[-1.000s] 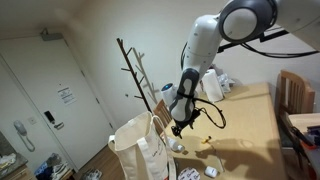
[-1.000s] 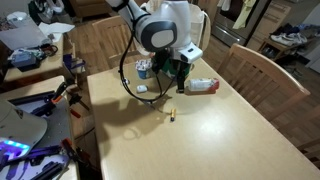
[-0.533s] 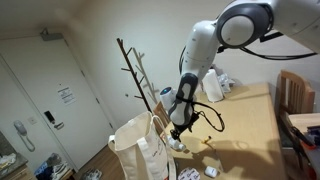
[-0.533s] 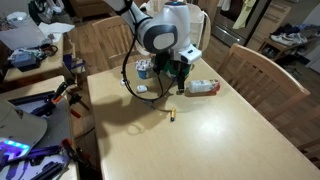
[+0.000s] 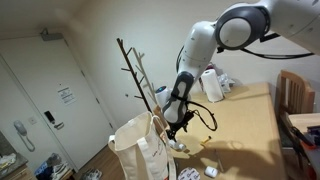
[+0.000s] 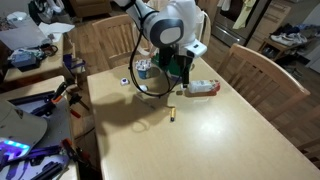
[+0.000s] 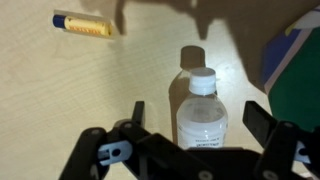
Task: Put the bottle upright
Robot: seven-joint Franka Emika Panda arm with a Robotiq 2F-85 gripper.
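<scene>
The robot's gripper will next grab the sides of the bottle (image 7: pixel 203 128) near its white cap to set it upright, which leaves the bottle's base free to meet the table.
In the wrist view the bottle (image 7: pixel 203 128), small and clear with a white cap and a pale label, lies on the light wooden table (image 7: pixel 60 90), its cap pointing to the top of the picture. My gripper (image 7: pixel 198 113) is open, one black finger on each side of the bottle's body, with a small gap on both sides. In both exterior views the gripper (image 6: pixel 178 78) (image 5: pixel 177 127) points down close to the tabletop and the bottle is visible beside it.
A yellow-orange lip balm tube (image 7: pixel 82 24) (image 6: pixel 170 116) lies nearby. A green and blue object (image 7: pixel 296 60) is beside the bottle. A white and red item (image 6: pixel 203 88) lies next to the gripper. A cloth bag (image 5: pixel 140 150) and wooden chairs (image 6: pixel 250 65) surround the table.
The arm has shifted slightly and the gripper has moved a little sideways over the table. The things on the table have not moved.
</scene>
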